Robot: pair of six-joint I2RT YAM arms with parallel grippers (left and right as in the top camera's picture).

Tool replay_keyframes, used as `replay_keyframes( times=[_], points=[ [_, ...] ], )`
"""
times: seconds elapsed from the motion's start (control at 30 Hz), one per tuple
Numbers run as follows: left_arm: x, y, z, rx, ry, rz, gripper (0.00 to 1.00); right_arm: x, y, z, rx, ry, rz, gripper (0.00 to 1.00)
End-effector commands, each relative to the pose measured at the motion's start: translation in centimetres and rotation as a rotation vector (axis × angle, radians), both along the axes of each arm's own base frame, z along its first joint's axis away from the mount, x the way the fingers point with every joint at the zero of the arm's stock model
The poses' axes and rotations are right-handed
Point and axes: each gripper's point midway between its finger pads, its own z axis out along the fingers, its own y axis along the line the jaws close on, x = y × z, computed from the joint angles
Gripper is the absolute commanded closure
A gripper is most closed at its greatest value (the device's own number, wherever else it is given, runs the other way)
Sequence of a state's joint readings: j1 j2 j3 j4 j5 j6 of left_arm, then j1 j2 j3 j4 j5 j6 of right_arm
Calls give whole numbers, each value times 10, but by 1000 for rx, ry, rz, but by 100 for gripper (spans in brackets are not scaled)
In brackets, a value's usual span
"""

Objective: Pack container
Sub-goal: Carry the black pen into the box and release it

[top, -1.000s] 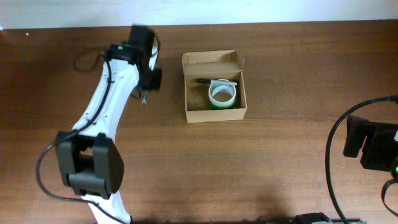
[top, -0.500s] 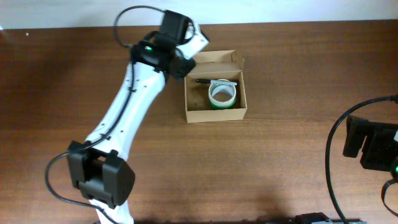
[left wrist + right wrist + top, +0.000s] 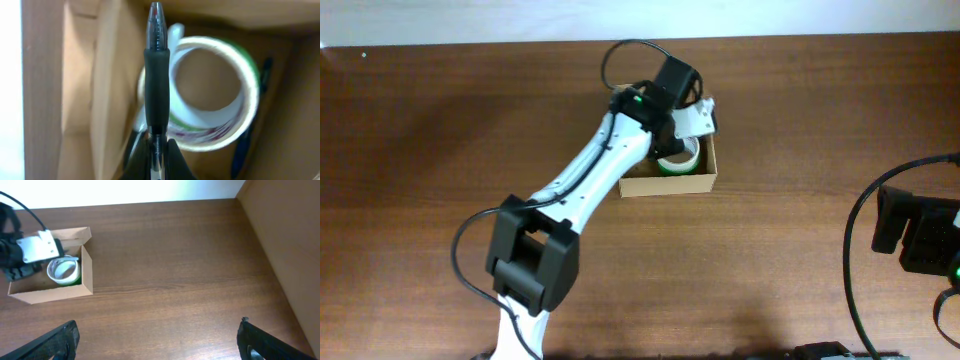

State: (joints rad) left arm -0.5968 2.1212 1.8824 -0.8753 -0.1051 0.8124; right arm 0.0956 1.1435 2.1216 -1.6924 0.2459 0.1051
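Observation:
The black pen would fall onto the tape roll's rim below beside the side of the box, so it's too early to let go. My left gripper should move about 6 cm back toward my base and about 4 cm down first, then release the pen.
The container is a small tan cardboard box at the table's upper middle; it also shows in the right wrist view. Inside lies a white and green tape roll, seen too in the overhead view, with a dark pen beside it. My left gripper hovers over the box, shut on a black pen that points out over the tape roll. My right gripper is open and empty, at the table's right edge, far from the box.
The left arm stretches diagonally from the front left to the box and covers its left half. The brown wooden table runs to a white wall at the back. Black cables hang by the right arm.
My left arm swung right from the table's upper left to above the box, carrying the pen. The right arm has not moved.

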Motion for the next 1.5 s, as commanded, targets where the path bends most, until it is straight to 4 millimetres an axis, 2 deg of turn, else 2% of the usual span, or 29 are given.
replay_keyframes(
  times=[0.0, 0.1, 0.27, 0.53, 0.8, 1.03, 1.07, 1.13, 1.17, 1.23, 1.3, 1.33, 1.37, 1.47],
  points=[
    [-8, -12, -5, 16, 8, -69, 98, -2, 1, 0, 1, 1, 6, 1],
    [-15, -16, -6, 32, 15, -100, 98, -2, 1, 0, 1, 1, 6, 1],
    [-25, -10, -13, 65, 58, -111, 98, -2, 0, 0, -3, 1, 2, 1],
    [-43, 1, -38, 113, 130, -115, 98, -2, -3, 1, -17, -1, -14, 1],
    [-62, -9, -49, 137, 158, -156, 98, -2, -5, 1, -24, -2, -22, 1],
    [-65, -16, -48, 142, 144, -171, 98, -2, -5, 1, -24, -2, -22, 1],
    [-64, -17, -48, 141, 141, -171, 84, -2, -5, 1, -24, -2, -22, 1],
    [-62, -16, -48, 147, 131, -166, 44, -2, -5, 1, -24, -2, -22, 1],
    [-59, -15, -47, 151, 117, -153, 27, -2, -5, 1, -24, -2, -22, 1],
    [-52, -13, -45, 160, 84, -119, 17, -2, -5, 1, -23, -2, -22, 1],
    [-44, -10, -41, 174, 44, -86, 13, -2, -5, 1, -23, -2, -22, 1],
    [-39, -9, -39, 178, 21, -64, 7, -2, -5, 1, -23, -2, -22, 1],
    [-34, -8, -35, 178, -1, -34, 6, -2, -5, 1, -23, -2, -22, 1],
    [-14, -11, -8, 95, -76, 126, 5, -2, -5, 1, -24, -1, -22, 1]
  ],
)
